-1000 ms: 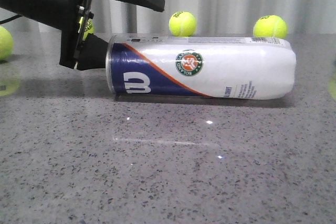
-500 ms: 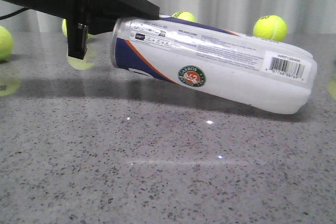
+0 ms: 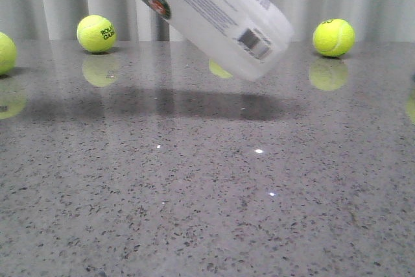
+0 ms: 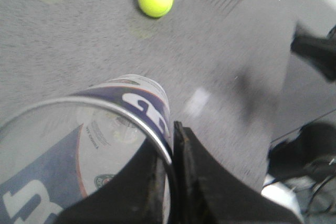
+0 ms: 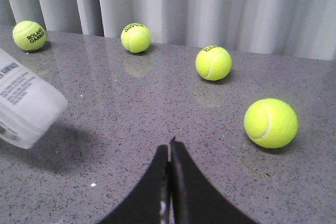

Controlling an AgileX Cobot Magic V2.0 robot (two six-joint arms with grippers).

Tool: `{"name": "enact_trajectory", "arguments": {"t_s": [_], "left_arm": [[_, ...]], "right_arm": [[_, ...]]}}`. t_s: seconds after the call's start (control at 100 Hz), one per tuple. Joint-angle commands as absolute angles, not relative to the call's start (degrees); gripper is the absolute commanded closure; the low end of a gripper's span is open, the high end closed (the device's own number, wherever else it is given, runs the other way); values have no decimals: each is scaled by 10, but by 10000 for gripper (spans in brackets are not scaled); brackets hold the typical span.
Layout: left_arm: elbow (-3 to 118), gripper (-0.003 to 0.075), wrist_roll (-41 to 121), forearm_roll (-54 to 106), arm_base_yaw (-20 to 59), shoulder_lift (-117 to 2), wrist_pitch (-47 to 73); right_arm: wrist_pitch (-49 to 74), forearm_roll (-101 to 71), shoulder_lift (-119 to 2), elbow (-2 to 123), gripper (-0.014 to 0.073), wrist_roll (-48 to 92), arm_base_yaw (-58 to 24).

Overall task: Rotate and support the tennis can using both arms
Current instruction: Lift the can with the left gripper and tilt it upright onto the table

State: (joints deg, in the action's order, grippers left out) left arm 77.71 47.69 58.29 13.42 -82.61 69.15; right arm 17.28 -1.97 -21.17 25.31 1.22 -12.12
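My left gripper should stay closed on the tilted can: its closed end is above the table, and the can would drop if I opened now. I should tilt the can upright and lower my left gripper about 2 cm first, then let go.
The tennis can (image 3: 207, 11) hangs tilted above the grey table (image 3: 194, 212), its closed end low at the right and its upper end out of the front view. In the left wrist view my left gripper (image 4: 170, 140) is shut on the can's silver rim (image 4: 105, 129), one finger inside the open mouth and one outside on the navy label. The left arm does not show in the front view. My right gripper (image 5: 169, 148) is shut and empty, low over the table. The can's closed end (image 5: 23, 106) lies off to its side, apart from it.
Yellow-green tennis balls lie along the back of the table (image 3: 96, 33), (image 3: 333, 37), one at the left edge (image 3: 3, 53), one partly behind the can (image 3: 220, 69). Nearest my right gripper is a ball (image 5: 270, 123). A grey curtain hangs behind.
The can has been lifted off the table and swung up from lying flat to steeply tilted. The left arm has risen out of the front view.
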Motion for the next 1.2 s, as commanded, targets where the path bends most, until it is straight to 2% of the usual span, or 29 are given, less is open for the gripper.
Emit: {"name": "enact_trajectory", "arguments": {"t_s": [0.0,0.18,0.33,0.7,1.19], "left_arm": [[832,741,423,515,134,-776,716],[889,741,312,302,134,-734,718],[891,741,249,192,134,-729,731],[890,741,240,177,135,-729,731],[890,741,240,132,226,-792,731]], "right_arm": [[123,-22,-215,268,664,13,-117],[123,-22,-215,268,664,13,-117],[124,-22,-215,268,664,13,-117],[124,-22,-215,268,664,13,-117],[126,-22,-215,268,664,13,-117]]}}
